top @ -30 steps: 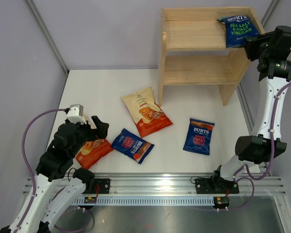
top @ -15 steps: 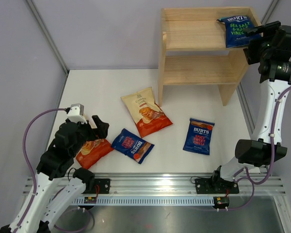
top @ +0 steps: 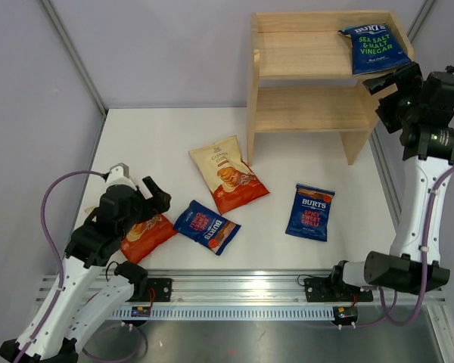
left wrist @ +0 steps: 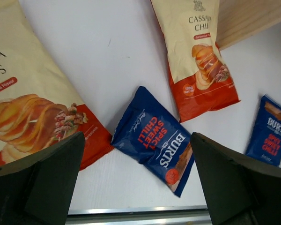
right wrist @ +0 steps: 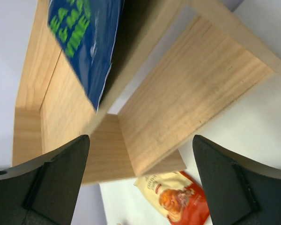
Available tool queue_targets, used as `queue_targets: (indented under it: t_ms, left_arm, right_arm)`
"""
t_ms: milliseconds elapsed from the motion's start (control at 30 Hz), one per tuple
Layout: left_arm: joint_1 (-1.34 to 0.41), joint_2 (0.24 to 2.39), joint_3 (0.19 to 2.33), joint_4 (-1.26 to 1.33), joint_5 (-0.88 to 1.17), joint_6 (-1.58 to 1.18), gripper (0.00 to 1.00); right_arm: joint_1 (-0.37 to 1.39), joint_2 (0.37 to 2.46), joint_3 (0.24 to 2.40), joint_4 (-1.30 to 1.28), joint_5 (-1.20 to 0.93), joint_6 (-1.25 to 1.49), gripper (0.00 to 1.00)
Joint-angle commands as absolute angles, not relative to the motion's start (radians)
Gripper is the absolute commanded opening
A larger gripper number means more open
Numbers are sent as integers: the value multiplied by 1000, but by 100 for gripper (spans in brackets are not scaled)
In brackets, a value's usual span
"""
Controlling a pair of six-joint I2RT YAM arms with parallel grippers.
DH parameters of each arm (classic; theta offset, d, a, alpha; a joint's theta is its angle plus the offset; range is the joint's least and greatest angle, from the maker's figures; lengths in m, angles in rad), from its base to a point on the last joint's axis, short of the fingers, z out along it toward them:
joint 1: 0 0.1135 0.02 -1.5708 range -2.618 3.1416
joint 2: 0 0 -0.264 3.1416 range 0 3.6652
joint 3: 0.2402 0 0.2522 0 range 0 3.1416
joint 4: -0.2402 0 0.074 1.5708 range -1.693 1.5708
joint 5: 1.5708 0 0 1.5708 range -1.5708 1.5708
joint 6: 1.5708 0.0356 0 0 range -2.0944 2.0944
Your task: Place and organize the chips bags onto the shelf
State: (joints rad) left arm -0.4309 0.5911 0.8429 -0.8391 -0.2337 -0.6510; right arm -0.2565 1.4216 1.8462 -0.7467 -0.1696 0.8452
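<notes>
My left gripper grabs the blue bag by its corner beside the cream bag next, to leave the bag's BURTS end free for handover.
The wooden shelf (top: 310, 76) stands at the back right, and a dark blue Burts chips bag (top: 374, 47) lies on the right end of its top tier. My right gripper (top: 384, 91) hangs open just below and to the right of that bag, holding nothing. In the right wrist view the bag (right wrist: 84, 42) overhangs the shelf (right wrist: 192, 89) edge. On the table lie two cream and red bags (top: 228, 174) (top: 147, 234) and two blue bags (top: 206, 225) (top: 310, 212). My left gripper (top: 153, 198) is open above the near-left cream bag (left wrist: 28, 112), beside a blue bag (left wrist: 154, 140).
The table is walled by grey panels at the left, back and right. A metal rail (top: 242, 291) with the arm bases runs along the near edge. The shelf's lower tier (top: 310, 113) holds nothing.
My right gripper has opened, let go of the blue bag on the top tier, and drawn back down from it. The left arm has shifted only slightly.
</notes>
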Motion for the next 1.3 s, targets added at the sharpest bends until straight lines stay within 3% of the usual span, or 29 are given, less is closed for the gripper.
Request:
queue_targets:
  t_ms: [0,133,300,767,933,1200,1267]
  left_arm:
    - [-430,595,763,-813,-242,-813,99]
    - [-430,633,658,-760,-186,-935,99]
    - [-436,675,568,-690,-138,-999,99]
    - [-511,554,342,-563,-146,-1241,99]
    - [-541,666,278,-414,-123,-1290,99]
    - [-666,813,239,-285,-221,-1440,98]
    - [-695,856,245,-276,-254,-1466,94]
  right_arm:
    - [-261,1241,1720,-680,-258,684,100]
    - [-261,1070,1399,-516,-331,723,100]
    - [-259,911,1166,-407,-414,730,100]
    - [-258,833,885,-157,-751,998,99]
    - [-247,821,737,-42,-775,1063,100]
    - [-232,798,673,-12,-779,1089,100]
    - [-232,784,672,20,-781,1094,100]
